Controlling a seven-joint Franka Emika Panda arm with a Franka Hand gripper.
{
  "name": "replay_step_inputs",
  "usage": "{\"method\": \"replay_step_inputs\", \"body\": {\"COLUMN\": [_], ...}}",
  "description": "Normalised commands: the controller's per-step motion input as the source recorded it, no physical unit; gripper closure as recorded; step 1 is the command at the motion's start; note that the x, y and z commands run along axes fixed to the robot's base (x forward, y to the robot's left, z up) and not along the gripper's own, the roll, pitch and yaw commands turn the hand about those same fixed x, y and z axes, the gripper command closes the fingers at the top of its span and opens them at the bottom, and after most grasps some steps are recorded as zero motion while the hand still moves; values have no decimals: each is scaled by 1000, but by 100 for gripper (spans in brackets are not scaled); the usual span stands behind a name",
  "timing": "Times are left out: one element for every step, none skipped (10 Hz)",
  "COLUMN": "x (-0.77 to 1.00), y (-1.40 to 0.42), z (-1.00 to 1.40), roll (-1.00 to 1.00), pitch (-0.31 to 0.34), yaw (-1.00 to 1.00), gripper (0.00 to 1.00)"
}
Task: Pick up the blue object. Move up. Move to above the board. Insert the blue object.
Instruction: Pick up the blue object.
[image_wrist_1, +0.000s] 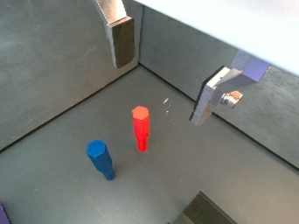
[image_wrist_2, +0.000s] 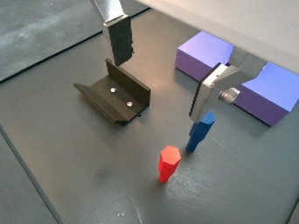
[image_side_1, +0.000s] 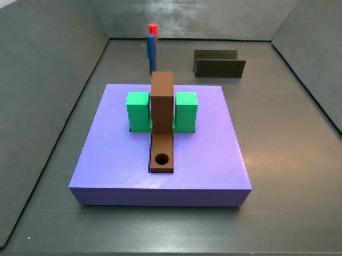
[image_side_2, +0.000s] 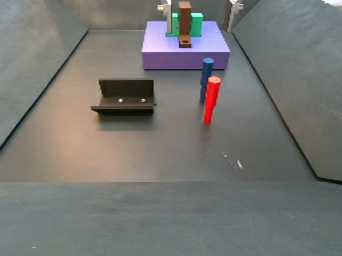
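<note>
The robot's gripper should next grab the blue peg by its upper part (image_wrist_1: 97, 150), so the peg's lower end stays free to go into the board's hole.
The blue object (image_wrist_1: 100, 159) is a slim blue peg standing upright on the dark floor, right next to a red stick (image_wrist_1: 140, 128). It also shows in the wrist view with the fixture (image_wrist_2: 201, 131) and in both side views (image_side_1: 152, 55) (image_side_2: 207, 78). The board (image_side_1: 162, 120), a brown plank with a round dark hole near one end, lies on the lavender slab (image_side_1: 107, 150) between green blocks (image_side_1: 138, 110). My gripper (image_wrist_1: 162, 93) (image_wrist_2: 159, 89) hangs open well above the floor, apart from the peg, with nothing between its fingers (image_wrist_1: 121, 39).
The fixture (image_wrist_2: 114, 94) stands on the floor beside the pegs, also seen in a side view (image_side_2: 124, 97). The red stick (image_side_2: 211, 100) stands just in front of the blue peg. Grey walls enclose the floor on all sides.
</note>
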Motion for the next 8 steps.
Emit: {"method": "replay_step_inputs", "body": {"x": [-109, -297, -249, -169, -329, -557, -320, -80], "y": [-537, -797, -891, -694, -17, 151, 157, 17], "z": [-151, -146, -306, -520, -720, -740, -600, -480], "roll": [-31, -71, -64, -34, -194, -160, -123, -100], "pitch": [-37, -67, 0, 0, -27, -161, -160, -134], "yaw": [0, 46, 26, 0, 0, -34, -37, 0], "gripper": [0, 0, 0, 0, 0, 0, 0, 0]}}
